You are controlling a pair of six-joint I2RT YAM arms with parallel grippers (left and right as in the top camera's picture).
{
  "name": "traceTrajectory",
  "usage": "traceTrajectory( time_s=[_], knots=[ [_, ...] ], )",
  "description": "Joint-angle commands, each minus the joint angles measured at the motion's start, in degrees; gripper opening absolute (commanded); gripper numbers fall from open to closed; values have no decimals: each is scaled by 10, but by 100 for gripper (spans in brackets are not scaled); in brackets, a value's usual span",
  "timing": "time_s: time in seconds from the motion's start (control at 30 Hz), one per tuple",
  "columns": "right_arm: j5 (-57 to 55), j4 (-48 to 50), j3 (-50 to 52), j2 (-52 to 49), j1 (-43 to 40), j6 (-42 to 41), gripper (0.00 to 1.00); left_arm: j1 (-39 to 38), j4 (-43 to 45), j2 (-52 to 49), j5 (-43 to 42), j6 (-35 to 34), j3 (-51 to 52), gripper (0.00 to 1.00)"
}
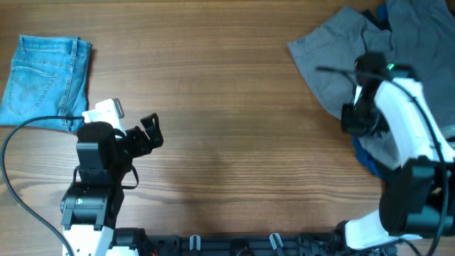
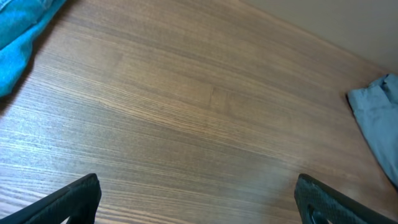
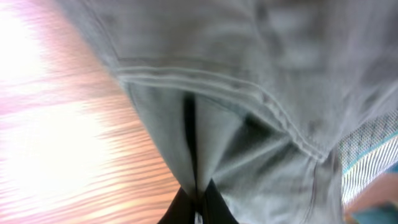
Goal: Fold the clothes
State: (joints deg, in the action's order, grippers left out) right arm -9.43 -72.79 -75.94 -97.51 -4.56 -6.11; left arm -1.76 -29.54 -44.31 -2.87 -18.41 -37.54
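The grey garment needs to be spread for folding, so my left gripper will next grab its waistband edge (image 1: 306, 40) (image 2: 367, 91), close to the fold that my right gripper is pinching.
The grey shorts-like garment (image 1: 334, 57) lies rumpled at the table's far right, over a pile of other clothes. My right gripper (image 1: 353, 117) is at its near edge, shut on a pinched fold of the grey cloth (image 3: 193, 149); a stitched seam (image 3: 217, 84) runs above the fold in the right wrist view. My left gripper (image 1: 151, 133) is open and empty above bare wood at the left; its fingertips (image 2: 199, 199) frame the table. A corner of the grey garment (image 2: 376, 118) shows at the right of the left wrist view.
Folded blue jeans (image 1: 46, 78) lie at the far left and show in the left wrist view (image 2: 18, 37). Blue cloth (image 1: 370, 160) lies under the grey garment at the right. Wooden table (image 1: 234, 107) between the arms.
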Motion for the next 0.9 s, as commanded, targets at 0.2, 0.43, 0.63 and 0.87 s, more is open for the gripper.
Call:
traceTrajectory(
  time_s=[0.2, 0.43, 0.63, 0.87],
  knots=[
    [425, -6, -89, 51, 72, 101, 4, -2, 5, 0, -5, -3, -11, 100],
    [416, 5, -89, 51, 253, -11, 5, -2, 5, 0, -5, -3, -11, 100],
    [357, 74, -89, 51, 385, -90, 26, -2, 5, 0, -5, -3, -11, 100],
    [78, 68, -89, 52, 376, -102, 100, -2, 1, -2, -181, -44, -11, 100]
  ],
)
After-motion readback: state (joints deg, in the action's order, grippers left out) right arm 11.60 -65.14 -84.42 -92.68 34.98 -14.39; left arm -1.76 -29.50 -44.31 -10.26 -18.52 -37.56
